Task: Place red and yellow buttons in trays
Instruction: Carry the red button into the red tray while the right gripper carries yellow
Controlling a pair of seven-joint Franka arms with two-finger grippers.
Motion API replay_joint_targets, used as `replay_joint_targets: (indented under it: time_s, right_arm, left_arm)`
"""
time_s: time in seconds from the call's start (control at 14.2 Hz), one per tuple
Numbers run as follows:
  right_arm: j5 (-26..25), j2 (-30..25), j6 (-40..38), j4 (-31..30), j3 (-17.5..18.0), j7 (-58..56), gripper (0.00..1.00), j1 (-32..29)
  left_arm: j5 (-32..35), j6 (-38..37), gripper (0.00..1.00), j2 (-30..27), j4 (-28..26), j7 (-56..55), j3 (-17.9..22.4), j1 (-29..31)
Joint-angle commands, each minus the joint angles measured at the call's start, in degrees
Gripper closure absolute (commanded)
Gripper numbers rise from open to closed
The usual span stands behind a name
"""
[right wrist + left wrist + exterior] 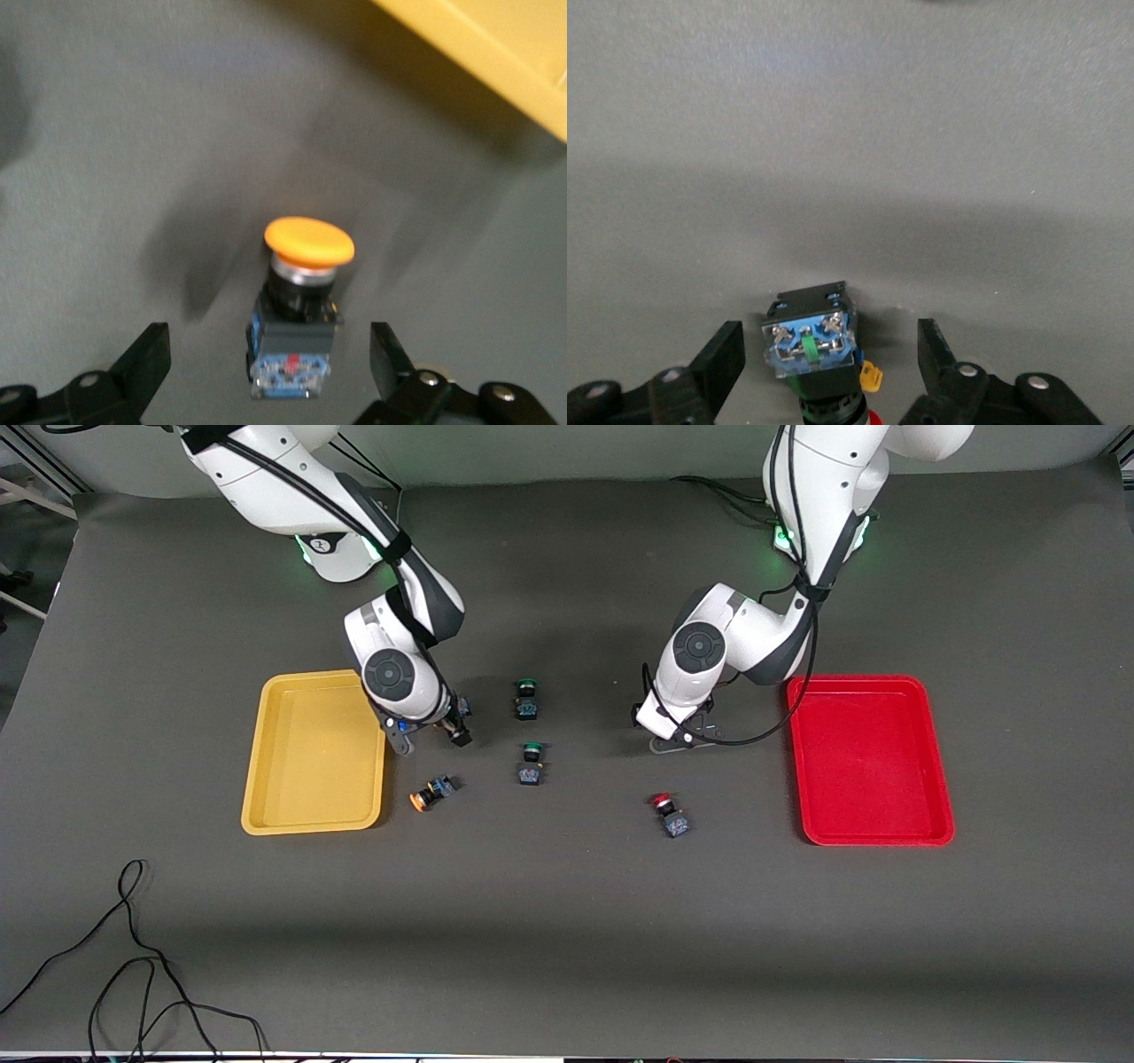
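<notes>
The yellow-capped button should go in the yellow tray (505,49), so my right gripper will next grab it by its switch block below the collar (291,345).
My right gripper (454,728) is low over the table beside the yellow tray (312,815). It is open in the right wrist view (268,359), and a yellow-capped button (307,242) stands between its fingers, apart from both. My left gripper (678,737) is low over the table beside the red tray (868,834). It is open in the left wrist view (831,354) around a red-capped button (811,343), which the arm hides in the front view. A second yellow button (426,796) lies on its side near the yellow tray. A second red button (671,815) stands nearer the front camera than the left gripper.
Two green-capped switches (527,698) (532,763) stand mid-table between the grippers. Both trays hold nothing. A corner of the yellow tray (496,62) shows in the right wrist view. A black cable (133,957) lies on the mat near the front edge at the right arm's end.
</notes>
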Motion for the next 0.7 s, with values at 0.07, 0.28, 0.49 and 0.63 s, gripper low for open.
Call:
replay_joint_targets:
  time_s: [0.07, 0.28, 0.49, 0.63]
  right_arm:
    - [0.7, -0.8, 2.9, -2.5, 0.1, 1.4, 0.13, 0.9]
    - [0.7, -0.4, 3.7, -2.9, 0.1, 1.0, 0.46, 1.0]
    - [0.7, -0.9, 3.6, -2.7, 0.0, 0.7, 0.78, 0.9]
    - [0.7, -2.6, 2.4, -2.3, -0.4, 0.4, 0.87, 0.6]
  left_arm:
    - [-0.9, -1.1, 1.0, -2.3, -0.6, -1.0, 0.2, -0.4]
    - [-1.0, -11.6, 1.0, -6.1, 4.3, -0.2, 0.3, 2.5]
    - [-0.9, -31.3, 1.0, -8.9, 15.9, 1.2, 0.4, 7.2]
    - [-0.6, -42.7, 1.0, -10.4, 22.9, 5.9, 0.7, 11.6]
